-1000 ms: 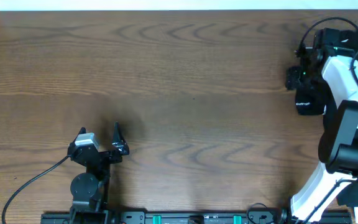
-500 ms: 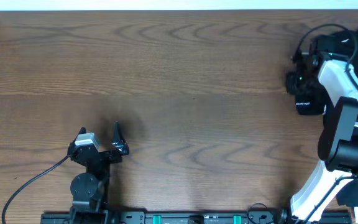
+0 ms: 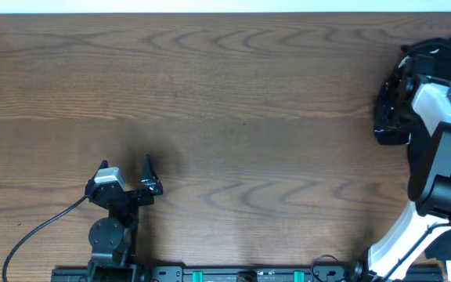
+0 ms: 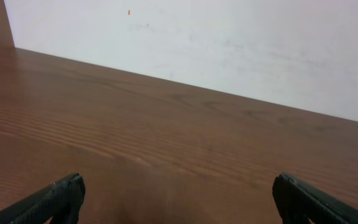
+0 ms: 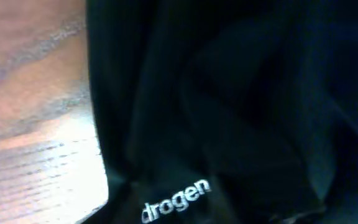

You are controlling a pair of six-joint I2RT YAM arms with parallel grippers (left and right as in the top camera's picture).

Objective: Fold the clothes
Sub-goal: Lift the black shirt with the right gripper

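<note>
My right gripper should next grab the outer edge [image 5: 105, 171] of the black shirt near the white logo [image 5: 176, 200], so that it can drag the shirt open across the table for folding.
The clothes, a black shirt [image 3: 385, 124], hang bunched at the table's far right edge, under my right arm [image 3: 433, 117]. The right wrist view is filled by the same black shirt [image 5: 241, 93], with a small white logo [image 5: 176, 200] reading "drogen". My right gripper's fingers are lost in the dark fabric, so whether they hold it is unclear. Low on the left, my left gripper [image 3: 125, 166] is held above the table, far from the shirt. Seen from the left wrist, my left gripper [image 4: 178, 196] is wide open with only bare wood between the fingertips.
The brown wooden table [image 3: 249, 117] runs to a white wall [image 4: 229, 43] at the back. A black mounting rail [image 3: 241, 274] lines the front edge. A cable [image 3: 37, 227] trails from the left arm's gripper end.
My right arm has swung to the right towards the table's edge, but the black shirt bunch has stayed in place. The left arm has not moved.
</note>
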